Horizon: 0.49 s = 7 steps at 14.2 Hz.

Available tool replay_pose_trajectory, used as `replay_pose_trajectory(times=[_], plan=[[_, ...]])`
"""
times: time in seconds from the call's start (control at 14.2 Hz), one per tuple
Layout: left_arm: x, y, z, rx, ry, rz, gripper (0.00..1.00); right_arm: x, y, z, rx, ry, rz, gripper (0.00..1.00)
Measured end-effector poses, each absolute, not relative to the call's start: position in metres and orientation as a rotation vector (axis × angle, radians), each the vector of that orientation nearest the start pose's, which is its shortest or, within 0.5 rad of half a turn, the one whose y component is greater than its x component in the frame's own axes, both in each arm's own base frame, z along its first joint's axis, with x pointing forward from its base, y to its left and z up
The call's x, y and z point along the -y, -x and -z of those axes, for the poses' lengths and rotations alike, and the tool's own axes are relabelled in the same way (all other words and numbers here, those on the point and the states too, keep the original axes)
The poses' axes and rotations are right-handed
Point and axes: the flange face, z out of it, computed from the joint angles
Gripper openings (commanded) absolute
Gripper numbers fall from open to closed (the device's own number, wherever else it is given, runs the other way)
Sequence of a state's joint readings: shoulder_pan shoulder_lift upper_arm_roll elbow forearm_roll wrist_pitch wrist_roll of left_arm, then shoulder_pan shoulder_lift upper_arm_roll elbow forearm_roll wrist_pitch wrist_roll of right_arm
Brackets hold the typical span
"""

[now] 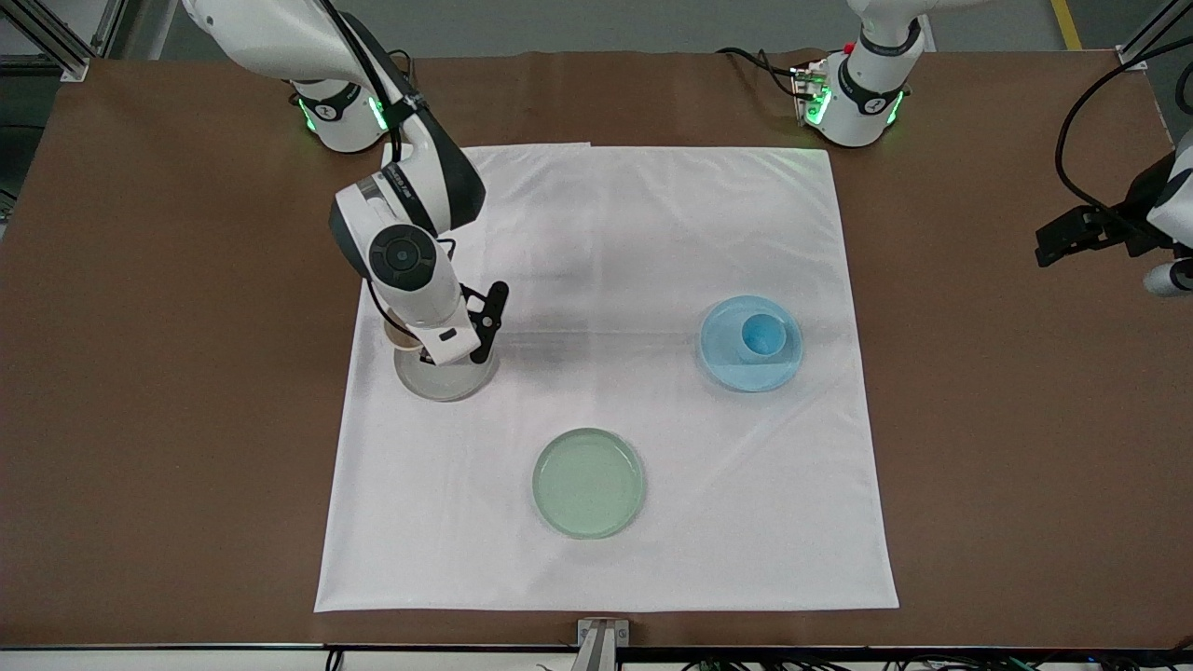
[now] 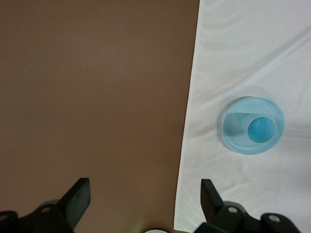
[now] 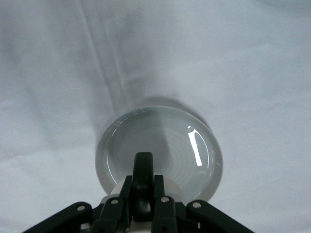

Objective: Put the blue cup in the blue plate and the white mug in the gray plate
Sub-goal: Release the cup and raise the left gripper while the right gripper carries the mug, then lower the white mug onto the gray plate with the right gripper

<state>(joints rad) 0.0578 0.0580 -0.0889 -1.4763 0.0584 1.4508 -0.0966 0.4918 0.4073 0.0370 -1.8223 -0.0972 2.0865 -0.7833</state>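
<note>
The white mug (image 1: 399,332) needs to go down about 6 cm onto the gray plate next, before my right gripper releases it, as the mug still hangs above that plate.
My right gripper (image 1: 445,352) is shut on the black loop handle (image 3: 143,177) of the white mug (image 1: 399,332), which is mostly hidden under the hand. It holds the mug (image 3: 177,190) over the rim of the gray plate (image 1: 445,377), (image 3: 160,143); I cannot tell whether they touch. The blue cup (image 1: 762,334) stands upright in the blue plate (image 1: 741,365) toward the left arm's end of the cloth; both show in the left wrist view, the cup (image 2: 262,129) on the plate (image 2: 233,127). My left gripper (image 1: 1062,240), (image 2: 144,190) is open and empty over the bare brown table and waits.
A pale green plate (image 1: 589,482) lies empty on the white cloth (image 1: 606,242), nearer to the front camera than the other plates. The brown tabletop (image 1: 168,373) surrounds the cloth. Black cables hang by the left arm.
</note>
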Motion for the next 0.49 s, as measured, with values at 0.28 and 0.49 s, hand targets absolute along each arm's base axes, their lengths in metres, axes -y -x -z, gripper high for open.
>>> replay_pose_trajectory(times=[0.28, 0.49], plan=[[0.006, -0.544, -0.632, 0.116, 3.106, -0.123, 1.00, -0.308, -0.550, -0.299, 2.252, 2.243, -0.208, 0.01], [0.020, -0.543, -0.632, 0.085, 3.140, -0.116, 1.00, -0.304, -0.553, -0.283, 2.251, 2.226, -0.216, 0.01]])
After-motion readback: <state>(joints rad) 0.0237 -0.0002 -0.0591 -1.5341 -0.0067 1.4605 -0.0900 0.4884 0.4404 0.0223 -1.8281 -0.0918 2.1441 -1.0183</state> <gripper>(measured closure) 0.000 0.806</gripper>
